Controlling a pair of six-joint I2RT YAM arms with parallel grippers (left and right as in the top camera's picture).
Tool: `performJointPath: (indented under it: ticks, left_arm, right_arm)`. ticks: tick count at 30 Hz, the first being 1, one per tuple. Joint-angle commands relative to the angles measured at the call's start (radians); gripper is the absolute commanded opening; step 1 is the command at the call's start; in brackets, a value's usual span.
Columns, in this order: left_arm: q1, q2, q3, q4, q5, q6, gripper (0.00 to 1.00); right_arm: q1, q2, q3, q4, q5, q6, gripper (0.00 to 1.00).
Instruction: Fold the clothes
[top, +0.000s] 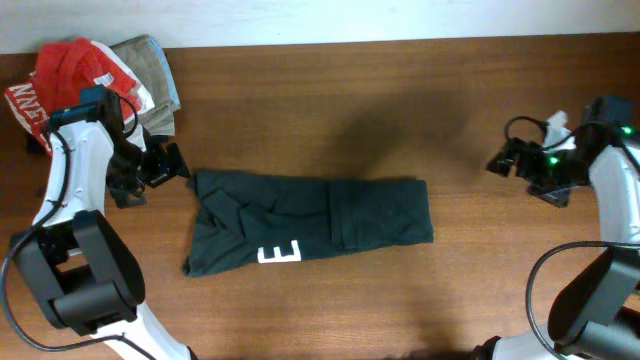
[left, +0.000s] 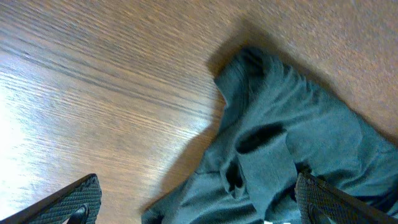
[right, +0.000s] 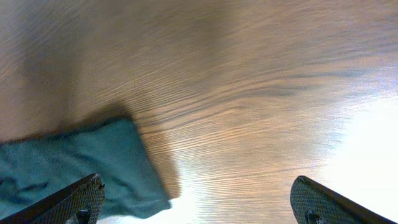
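Note:
My left gripper grabs the rumpled end of the dark T-shirt next. Then I fold that end over onto the T-shirt's flat end.
The dark green-black T-shirt (top: 310, 222) lies folded into a long band across the middle of the table, with a white letter E showing at its front edge. My left gripper (top: 168, 165) is open and empty, just off the shirt's rumpled left end, which shows in the lower right part of the left wrist view (left: 292, 149). My right gripper (top: 505, 160) is open and empty, well to the right of the shirt. The shirt's right end shows in the right wrist view (right: 81, 165).
A red shirt with white lettering (top: 70, 75) and a folded khaki garment (top: 155, 70) lie at the table's back left corner, behind my left arm. The wooden table (top: 400, 110) has bare surface behind and in front of the shirt.

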Motion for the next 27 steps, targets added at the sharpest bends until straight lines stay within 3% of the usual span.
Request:
performJointPath:
  ticks: [1,8,12,19,27]
  left_arm:
    - [0.028,0.017,-0.008,0.02,0.045,0.096,0.99]
    - [0.026,0.072,-0.018,-0.039,0.14,0.188,0.99]
    - [0.025,0.075,-0.094,0.003,0.233,0.255,0.99]
    - [0.026,0.076,-0.276,0.133,0.245,0.266,0.99]
    - [0.025,0.076,-0.446,0.287,0.38,0.265,0.99]
  right_arm:
    - [-0.056,-0.008,0.015,-0.003,0.057,0.011,0.99]
    - [-0.072,-0.008,0.015,-0.003,0.058,0.011,0.99]
    - [-0.071,-0.008,0.015,-0.003,0.058,0.011,0.99]
    - [-0.071,-0.008,0.015,-0.003,0.058,0.011,0.99]
    - [-0.071,-0.008,0.015,-0.003,0.057,0.011,0.99]
